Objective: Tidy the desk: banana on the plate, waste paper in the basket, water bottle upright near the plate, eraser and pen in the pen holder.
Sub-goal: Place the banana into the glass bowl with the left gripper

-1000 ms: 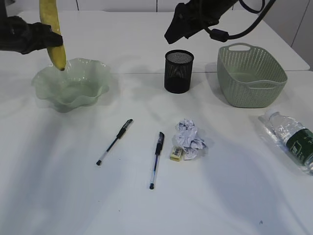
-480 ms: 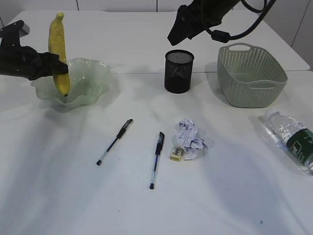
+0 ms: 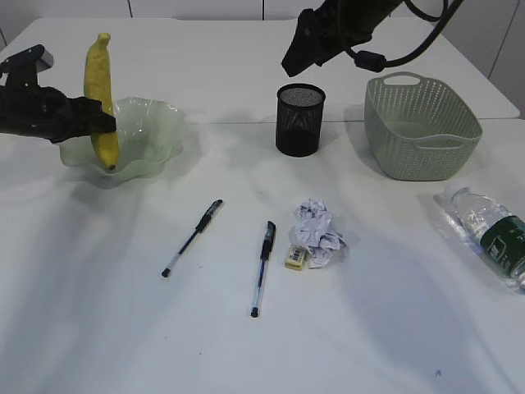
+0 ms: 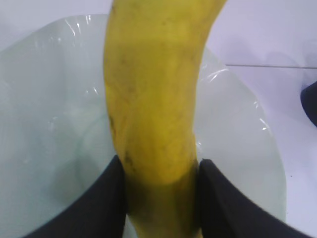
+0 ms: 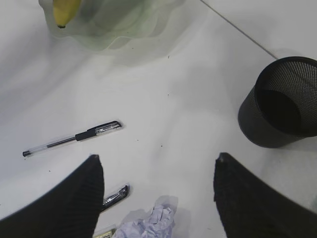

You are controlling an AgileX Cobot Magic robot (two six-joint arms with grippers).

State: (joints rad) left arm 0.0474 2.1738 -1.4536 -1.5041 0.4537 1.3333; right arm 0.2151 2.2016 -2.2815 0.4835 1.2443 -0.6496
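Observation:
The banana's lower end dips inside the green plate's rim now, so the banana would lie there if my left gripper opened, and it is time to release.
My left gripper (image 3: 100, 123) is shut on a yellow banana (image 3: 102, 90) that stands nearly upright. Its lower tip dips into the pale green wavy plate (image 3: 160, 131). The left wrist view shows the banana (image 4: 153, 99) clamped between both jaws over the plate (image 4: 44, 99). My right gripper (image 3: 289, 62) hangs open high above the black mesh pen holder (image 3: 300, 119). Two pens (image 3: 193, 237) (image 3: 262, 267), crumpled waste paper (image 3: 318, 232) and a small eraser (image 3: 295, 258) lie mid-table. The water bottle (image 3: 490, 234) lies on its side at the right.
A green slotted basket (image 3: 422, 127) stands at the back right, beside the pen holder. In the right wrist view the open right gripper (image 5: 157, 161) looks down on both pens (image 5: 74, 138), the paper (image 5: 151, 223) and the pen holder (image 5: 282, 104).
My left gripper has come down and slightly right with the banana, bringing its tip from above the plate's rim into the plate. The right arm barely shifted.

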